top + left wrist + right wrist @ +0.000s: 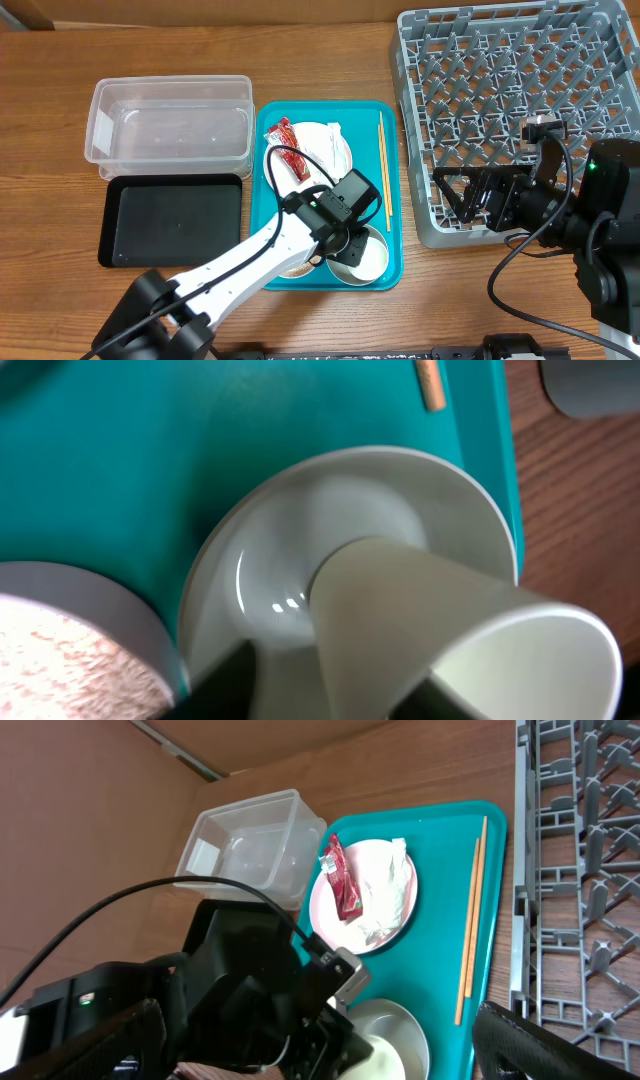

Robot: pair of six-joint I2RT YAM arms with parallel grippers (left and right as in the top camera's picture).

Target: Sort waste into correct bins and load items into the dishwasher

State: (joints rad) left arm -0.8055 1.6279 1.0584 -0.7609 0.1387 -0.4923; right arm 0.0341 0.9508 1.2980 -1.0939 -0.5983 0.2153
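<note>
My right gripper grabs the white cup (420, 620) by its base end (354, 580) next, with the cup's opening facing away, so that it goes into the rack inverted.
My left gripper (347, 238) reaches onto the teal tray and is shut on the small white cup (420, 620), which stands tilted in an empty white bowl (270, 560). Beside it is a bowl of loose rice (60, 650). The large plate (312, 152) at the back of the tray holds the red sauce packet (285, 135) and crumpled napkin (325, 140). Chopsticks (382, 170) lie along the tray's right side. My right gripper (470, 196) is open and empty at the front-left corner of the grey dish rack (520, 90). The clear tub (170, 125) and black tray (170, 222) stand left.
The teal serving tray (390, 250) lies between the bins and the rack. In the right wrist view the left arm (250, 990) fills the lower left, with the plate (400, 925), chopsticks (470, 920) and rack (580, 870) beyond. A cable loops over the tray.
</note>
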